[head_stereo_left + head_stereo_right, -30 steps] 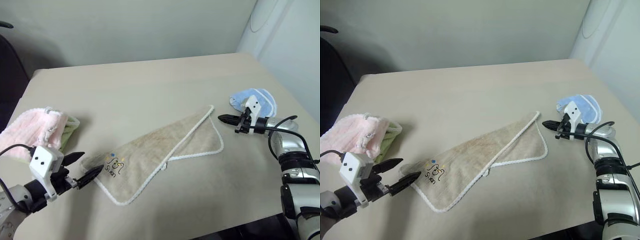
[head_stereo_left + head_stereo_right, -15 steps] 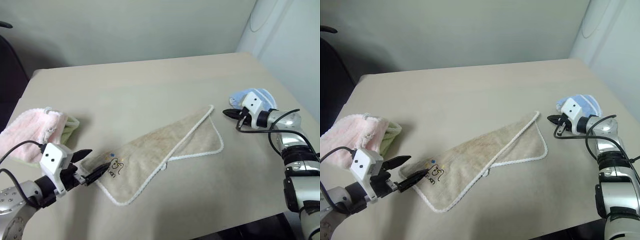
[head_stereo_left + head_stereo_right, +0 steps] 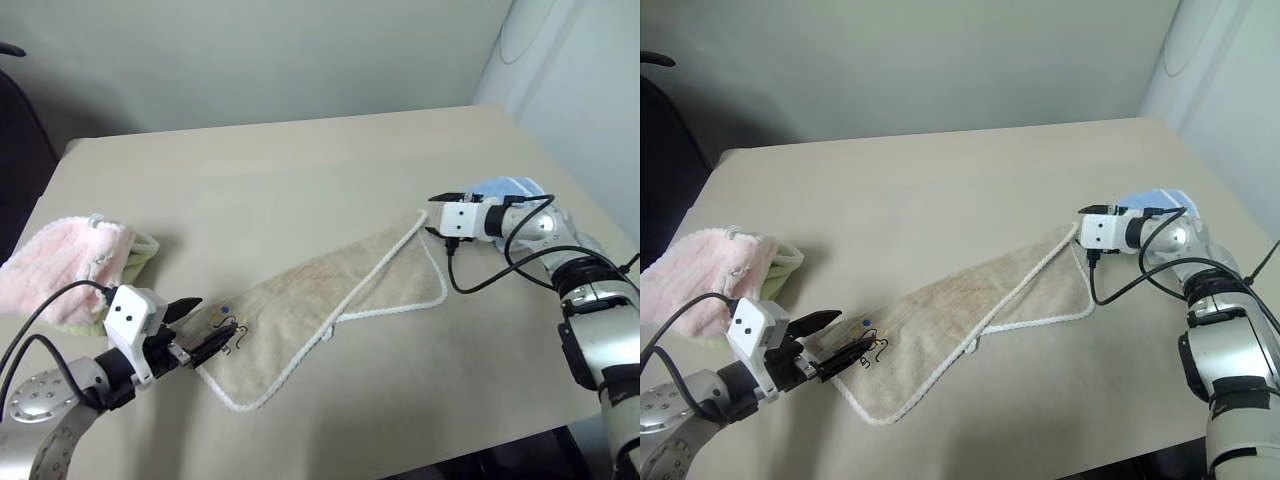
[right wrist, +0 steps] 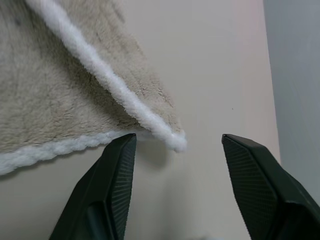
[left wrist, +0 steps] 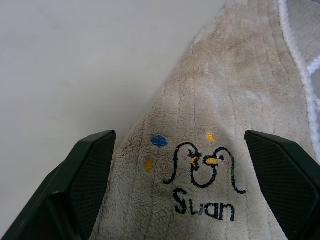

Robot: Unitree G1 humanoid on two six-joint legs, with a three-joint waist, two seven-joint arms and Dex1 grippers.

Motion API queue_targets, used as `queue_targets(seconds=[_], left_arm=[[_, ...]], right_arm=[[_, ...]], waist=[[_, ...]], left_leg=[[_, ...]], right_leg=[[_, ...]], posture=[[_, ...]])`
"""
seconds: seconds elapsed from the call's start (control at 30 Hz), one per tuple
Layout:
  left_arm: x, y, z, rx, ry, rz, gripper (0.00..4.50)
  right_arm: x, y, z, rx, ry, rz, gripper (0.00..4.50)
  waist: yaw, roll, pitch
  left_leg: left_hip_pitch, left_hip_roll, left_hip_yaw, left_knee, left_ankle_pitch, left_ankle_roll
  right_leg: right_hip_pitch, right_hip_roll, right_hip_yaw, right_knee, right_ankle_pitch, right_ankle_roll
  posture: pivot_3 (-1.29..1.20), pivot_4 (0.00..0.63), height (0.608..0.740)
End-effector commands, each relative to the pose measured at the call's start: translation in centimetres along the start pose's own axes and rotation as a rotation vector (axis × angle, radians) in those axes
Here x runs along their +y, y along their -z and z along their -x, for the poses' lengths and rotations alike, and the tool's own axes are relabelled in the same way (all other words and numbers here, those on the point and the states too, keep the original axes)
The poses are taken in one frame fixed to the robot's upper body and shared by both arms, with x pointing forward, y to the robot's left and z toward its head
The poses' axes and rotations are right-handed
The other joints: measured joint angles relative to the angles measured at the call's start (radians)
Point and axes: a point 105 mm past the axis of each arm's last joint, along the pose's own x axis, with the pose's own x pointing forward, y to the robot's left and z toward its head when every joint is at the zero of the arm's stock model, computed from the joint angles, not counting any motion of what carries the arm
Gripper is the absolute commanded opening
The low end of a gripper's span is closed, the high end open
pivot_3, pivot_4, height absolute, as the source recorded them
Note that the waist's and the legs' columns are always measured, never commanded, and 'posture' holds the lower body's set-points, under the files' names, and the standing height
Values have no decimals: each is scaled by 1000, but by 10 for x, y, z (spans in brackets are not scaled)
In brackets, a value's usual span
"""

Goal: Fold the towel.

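Note:
The towel's wide beige strip (image 3: 300,305) lies flat, but its corded corner (image 3: 424,213) stands a little off the table, so my right gripper should grab the towel by that corner next.
The towel (image 3: 320,298) is beige with white corded edging and lies folded in a long diagonal strip across the table. Its embroidered motif (image 5: 200,162), with blue and yellow dots, sits at the near left end. My left gripper (image 3: 208,326) is open just over that end, and the motif lies between its fingers (image 5: 75,190). My right gripper (image 3: 436,215) is open at the far right corner. In the right wrist view that corded corner (image 4: 176,142) lies between the two fingers (image 4: 115,185), not touching either.
A pink fluffy cloth (image 3: 60,270) on a green one (image 3: 143,248) lies at the table's left edge. A light blue cloth (image 3: 512,187) sits just behind my right gripper. The table's front edge (image 3: 450,445) is close below the towel.
My right gripper rolled over, moved left to the towel's far corner and opened from shut. My left gripper slid right over the embroidered end, still open.

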Motion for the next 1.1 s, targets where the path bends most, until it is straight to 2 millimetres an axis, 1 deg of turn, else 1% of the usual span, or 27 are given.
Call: queue_targets(seconds=[0.03, 0.1, 0.2, 0.23, 0.3, 0.37, 0.4, 0.47, 0.5, 0.53, 0.63, 0.73, 0.83, 0.9, 0.97, 1.07, 1.1], left_arm=[[-6, -7, 2, -33, 2, -27, 4500], [-6, -7, 3, -35, -5, -24, 4500], [-10, -7, 5, -35, -5, -24, 4500], [-11, -7, 5, -35, -5, -24, 4500], [-10, -7, 7, -32, -10, -25, 4500], [-11, -7, 11, -27, -15, -27, 4500], [-11, -6, 12, -20, -15, -30, 4500], [-12, -5, 15, 1, -7, -47, 4500], [-12, -4, 16, 16, 0, -76, 4500], [-12, -4, 16, 25, 4, -96, 4500], [-19, -5, 21, 86, 93, -184, 4500], [-24, -3, 28, 179, 223, -246, 4500], [-33, -10, 34, 244, 404, -272, 4500], [-33, -15, 32, 260, 452, -334, 4500], [-37, -16, 29, 285, 508, -393, 4500], [-41, -8, 23, 344, 569, -466, 4500], [-42, -2, 21, 374, 598, -487, 4500]], right_arm=[[-6, -4, -5, 10, 11, 97, 2916], [-9, -5, -10, 30, 38, 132, 2916], [-8, -8, -16, 36, 54, 175, 2916], [-7, -8, -18, 37, 58, 182, 2750], [-9, -10, -20, 37, 78, 198, 2291], [-11, -10, -20, 36, 94, 203, 1734], [-11, -10, -19, 35, 99, 199, 1216], [-13, -10, -18, 33, 104, 196, 652], [-13, -10, -18, 31, 103, 192, 299], [-13, -10, -18, 29, 102, 189, 64], [-14, -10, -18, 28, 110, 158, 64], [-12, -9, -18, 31, 109, 153, 64], [-10, -9, -19, 28, 117, 147, 64], [-10, -9, -19, 25, 125, 138, 64], [-11, -10, -19, 19, 132, 132, 64], [-10, -9, -18, 18, 137, 126, 64], [-9, -8, -18, 18, 139, 121, 64]], waist=[[-1, 0, 0], [-1, 0, 0], [-1, 0, 0], [-1, 0, 0], [-1, 0, 0], [0, 0, 0], [0, 0, 0], [0, 0, 0], [1, 0, 0], [1, 0, 0], [1, 0, 0], [2, 0, 0], [5, 0, 0], [6, 1, 0], [6, 1, 0], [6, 1, 0], [5, 1, 0]], left_leg=[[0, 0, 0, 0, 0, 0], [0, 0, 0, 0, 0, 0], [0, 0, 0, 0, -1, 1], [0, 0, 0, 0, -1, 2], [0, 0, 0, 0, -1, 2], [0, 0, 0, 0, -2, 3], [-1, 0, 0, 0, -2, 3], [-1, 0, 0, 0, -2, 3], [-1, 0, 0, 0, -2, 3], [-1, 0, 0, 0, -2, 3], [-1, 0, 0, 0, -2, 3], [-1, 0, 0, 0, -2, 3], [-2, 0, 0, 0, -2, 3], [-1, 0, 0, 0, -3, 2], [-2, 0, 0, 0, -3, 3], [-2, 0, 0, 0, -4, 3], [-2, 0, 0, 0, -4, 3]], right_leg=[[0, 0, 0, 0, 0, 0], [-1, 0, 0, 0, 0, 0], [-1, 0, 0, 0, 0, 0], [-1, 0, 0, 0, 0, 0], [-1, 0, 0, 0, 0, 0], [-1, 0, 0, 0, 0, 0], [-1, 0, 0, 0, 0, 0], [-1, 0, 0, 0, 0, 0], [-1, 0, 0, -1, 0, 0], [-1, 0, 0, -1, 0, 0], [-1, 0, 0, -1, 0, 0], [-1, 0, 0, -1, 0, 0], [-2, 0, 0, -1, 0, 0], [-2, 0, 0, -1, 0, 0], [-2, 0, 0, 0, 0, 0], [-2, 0, 0, -1, 0, 0], [-2, 0, 0, -1, 0, 0]], posture=[[0, 150, 740], [0, 150, 740], [0, 150, 740], [0, 150, 740], [0, 150, 740], [0, 150, 740], [0, 150, 740], [0, 150, 740], [0, 150, 740], [0, 150, 740], [0, 150, 740], [0, 150, 740], [0, 150, 740], [0, 150, 740], [0, 150, 740], [0, 150, 740], [0, 150, 740]])
